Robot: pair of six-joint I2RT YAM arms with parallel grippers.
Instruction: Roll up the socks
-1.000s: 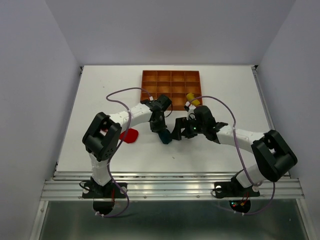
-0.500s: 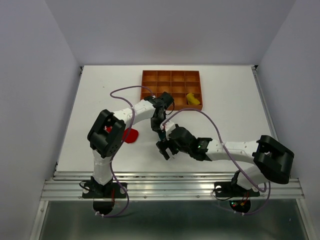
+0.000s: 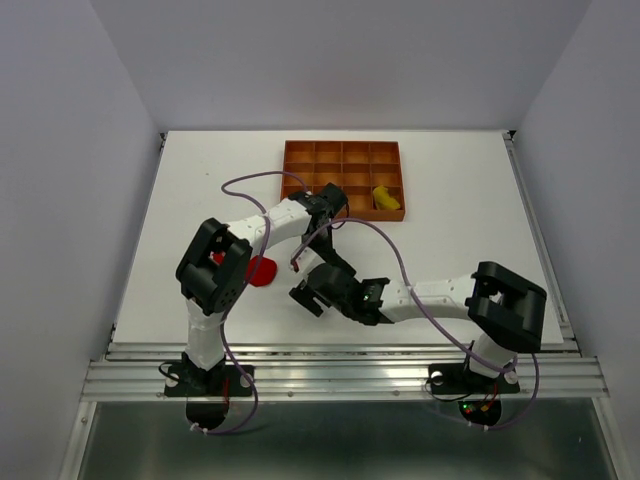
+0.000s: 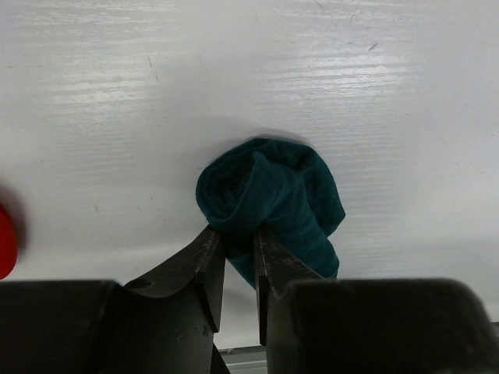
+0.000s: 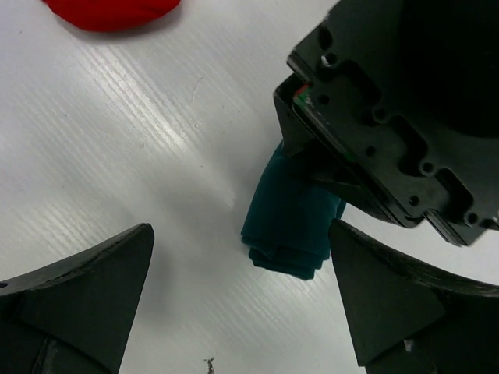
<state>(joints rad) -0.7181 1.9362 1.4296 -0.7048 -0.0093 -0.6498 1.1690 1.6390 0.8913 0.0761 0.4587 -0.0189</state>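
My right gripper will grab the sock's loose end (image 5: pixel 287 235), which my left gripper's pinch leaves free, to set the rolled teal bundle into the tray.
A dark teal sock (image 4: pixel 269 195), rolled into a bundle, rests on the white table. My left gripper (image 4: pixel 240 240) is shut on its near edge, with fabric pinched between the fingers. In the right wrist view the same teal sock (image 5: pixel 290 222) hangs under the left gripper's black body (image 5: pixel 390 117). My right gripper (image 5: pixel 242 234) stands wide open just in front of the sock, not touching it. A red sock (image 3: pixel 262 271) lies on the table to the left. A yellow sock (image 3: pixel 385 197) sits in a right-hand cell of the tray. From above, my right gripper (image 3: pixel 308 290) covers the teal sock.
The orange-brown gridded tray (image 3: pixel 342 146) stands at the back centre of the table. The two arms cross close together mid-table, and purple cables loop over them. The red sock (image 5: pixel 109 12) also shows at the top of the right wrist view.
My right arm has swung from beside the tray toward the near left and now faces the teal sock. The left gripper keeps its hold and has barely moved.
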